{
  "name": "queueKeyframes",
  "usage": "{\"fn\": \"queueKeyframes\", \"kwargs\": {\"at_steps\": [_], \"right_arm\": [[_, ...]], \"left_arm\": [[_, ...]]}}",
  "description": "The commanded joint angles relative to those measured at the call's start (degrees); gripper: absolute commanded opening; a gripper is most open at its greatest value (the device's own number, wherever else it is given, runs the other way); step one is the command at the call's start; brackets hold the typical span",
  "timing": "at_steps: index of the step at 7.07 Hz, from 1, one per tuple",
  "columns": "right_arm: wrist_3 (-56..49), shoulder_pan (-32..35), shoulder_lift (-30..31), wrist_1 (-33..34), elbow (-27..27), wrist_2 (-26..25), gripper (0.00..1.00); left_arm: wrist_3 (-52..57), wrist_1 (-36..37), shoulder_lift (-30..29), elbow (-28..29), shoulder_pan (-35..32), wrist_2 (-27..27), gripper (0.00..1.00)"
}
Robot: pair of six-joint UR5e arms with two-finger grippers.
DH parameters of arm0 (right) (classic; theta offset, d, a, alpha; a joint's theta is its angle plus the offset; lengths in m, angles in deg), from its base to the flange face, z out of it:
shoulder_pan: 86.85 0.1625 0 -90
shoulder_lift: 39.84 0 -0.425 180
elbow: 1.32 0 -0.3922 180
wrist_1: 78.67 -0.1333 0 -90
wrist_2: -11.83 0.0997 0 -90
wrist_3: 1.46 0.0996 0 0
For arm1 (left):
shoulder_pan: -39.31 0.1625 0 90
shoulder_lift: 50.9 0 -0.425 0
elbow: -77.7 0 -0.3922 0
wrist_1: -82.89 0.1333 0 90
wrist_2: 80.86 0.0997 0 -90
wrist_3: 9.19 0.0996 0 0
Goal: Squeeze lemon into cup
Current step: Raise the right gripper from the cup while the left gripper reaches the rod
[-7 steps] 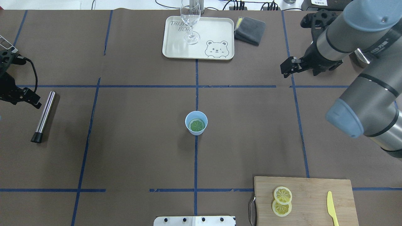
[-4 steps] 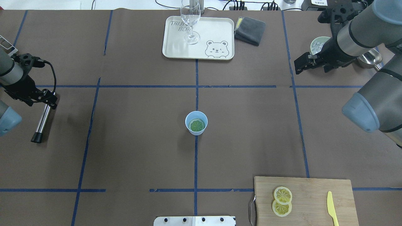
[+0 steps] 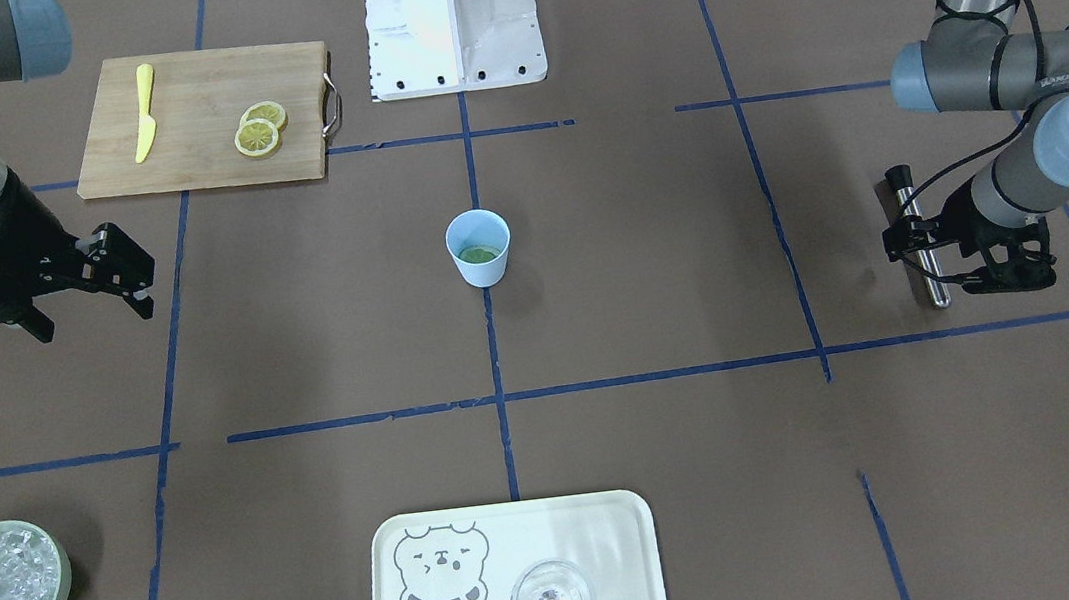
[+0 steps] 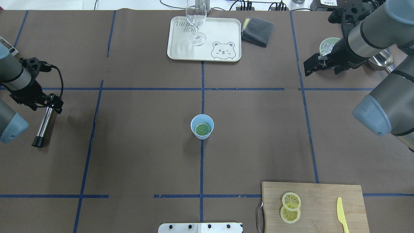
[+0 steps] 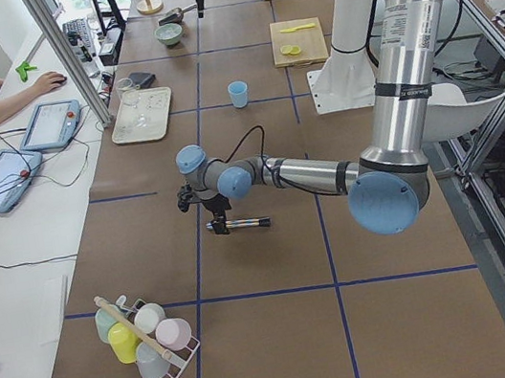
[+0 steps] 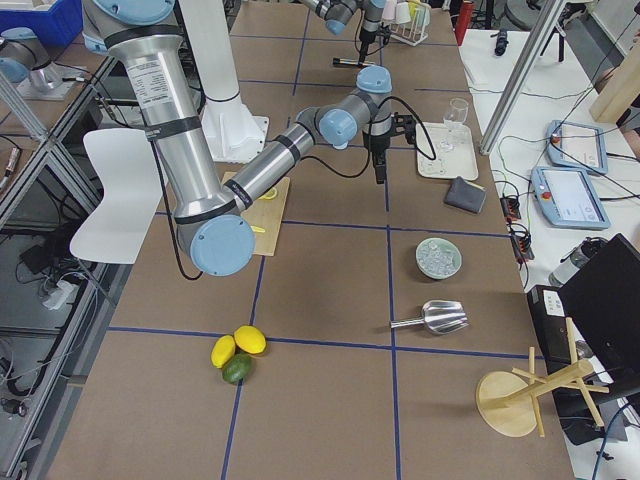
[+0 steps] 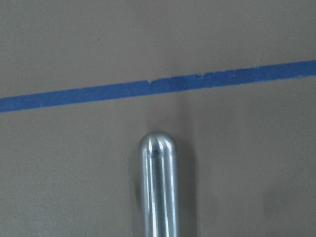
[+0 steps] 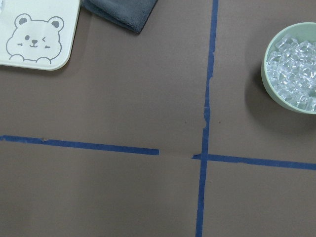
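Note:
The steel rod should press the lemon in the cup (image 3: 478, 253), so my left gripper will grab the rod next by its smooth metal body (image 3: 928, 272).
The light-blue cup (image 4: 202, 127) stands upright at the table's middle, also in the front view (image 3: 478, 246). A lemon slice (image 4: 203, 129) lies flat inside it and looks greenish. Two more lemon slices (image 4: 291, 207) overlap on the wooden cutting board (image 4: 323, 207) at the near right. My left gripper (image 4: 54, 103) is open, far left, above the top end of a metal rod (image 4: 43, 124); its wrist view shows only the rod's rounded tip (image 7: 158, 187). My right gripper (image 4: 311, 66) is open and empty at the far right, beside the bowl of ice (image 4: 326, 45).
A yellow knife (image 4: 341, 213) lies on the board's right side. A cream bear tray (image 4: 220, 32) with a clear wine glass (image 4: 196, 19) sits at the far middle, a grey cloth (image 4: 257, 30) beside it. A metal scoop (image 4: 381, 60) lies behind the right arm.
My left gripper has moved right, over the rod's top end. My right arm has drawn back toward the far right, uncovering the ice bowl. The cup and slices have not moved.

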Motion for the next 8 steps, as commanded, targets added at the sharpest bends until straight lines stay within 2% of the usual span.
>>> {"fn": "queueKeyframes", "kwargs": {"at_steps": [1,4,5,7,8], "right_arm": [[-0.08,0.06,-0.01,-0.07,0.00,0.00,1.00],[-0.17,0.24,-0.01,-0.07,0.08,0.00,1.00],[-0.17,0.33,-0.10,-0.07,0.08,0.00,1.00],[-0.17,0.59,-0.10,-0.07,0.08,0.09,1.00],[-0.17,0.59,-0.10,-0.07,0.08,0.09,1.00]], "left_arm": [[0.01,0.05,0.10,0.49,0.03,0.03,1.00],[0.10,-0.04,-0.07,1.02,0.11,0.03,1.00],[0.01,-0.04,-0.08,1.02,0.11,0.03,0.84],[0.45,-0.04,-0.16,1.29,0.11,0.03,0.19],[0.54,0.05,-0.16,0.94,0.11,0.03,0.00]]}}
